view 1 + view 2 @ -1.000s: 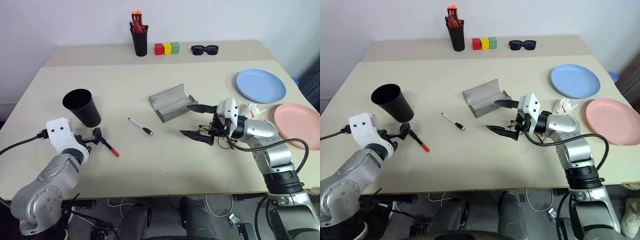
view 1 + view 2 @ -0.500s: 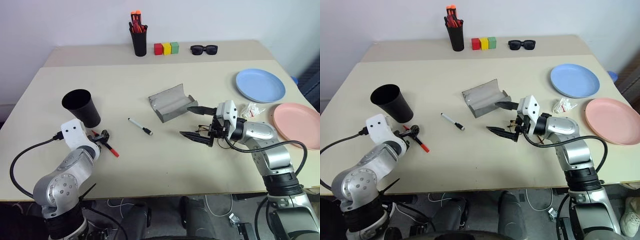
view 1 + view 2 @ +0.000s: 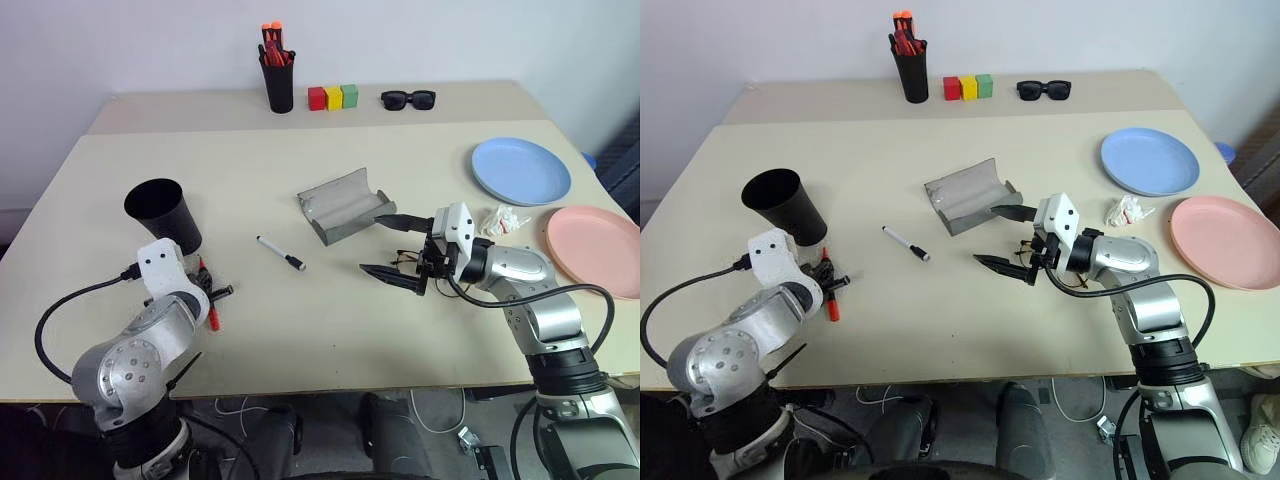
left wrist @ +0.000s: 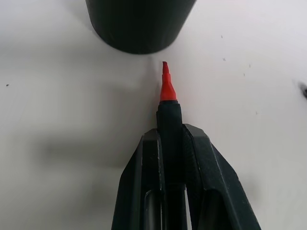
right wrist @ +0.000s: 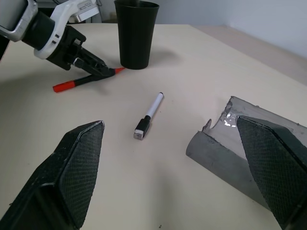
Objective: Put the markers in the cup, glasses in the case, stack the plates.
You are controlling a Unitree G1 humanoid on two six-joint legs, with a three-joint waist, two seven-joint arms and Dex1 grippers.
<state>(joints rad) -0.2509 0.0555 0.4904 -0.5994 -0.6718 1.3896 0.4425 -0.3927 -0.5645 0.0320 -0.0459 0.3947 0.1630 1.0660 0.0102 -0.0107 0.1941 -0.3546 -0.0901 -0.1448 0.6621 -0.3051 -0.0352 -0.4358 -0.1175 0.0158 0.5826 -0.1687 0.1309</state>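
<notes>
My left gripper holds the red marker and needs to lift it about 14 cm first, up to the cup's rim, before it lets go. The red marker's red tip (image 4: 167, 82) points at the black cup's foot (image 4: 136, 47).
My left gripper (image 3: 207, 291) is shut on the dark part of the red marker (image 4: 168, 103), whose red tip points at the foot of the black cup (image 3: 165, 213) just ahead. The white marker with a black cap (image 3: 281, 253) lies on the table between the cup and the open grey case (image 3: 340, 205). My right gripper (image 3: 372, 242) stands open in front of the case with nothing between its fingers. The thin wire glasses (image 3: 404, 256) lie under that hand, partly hidden. At the right lie the light blue plate (image 3: 521, 171) and the pink plate (image 3: 600, 248), side by side.
A crumpled white wrapper (image 3: 503, 219) lies between the right arm and the plates. At the back stand a slim pen holder with orange-red pens (image 3: 279, 80), three coloured blocks (image 3: 334, 96) and black sunglasses (image 3: 409, 98).
My left gripper has closed on the red marker and shifted a little down and right. The marker has swung so one end points at the cup. The right arm has stayed still.
</notes>
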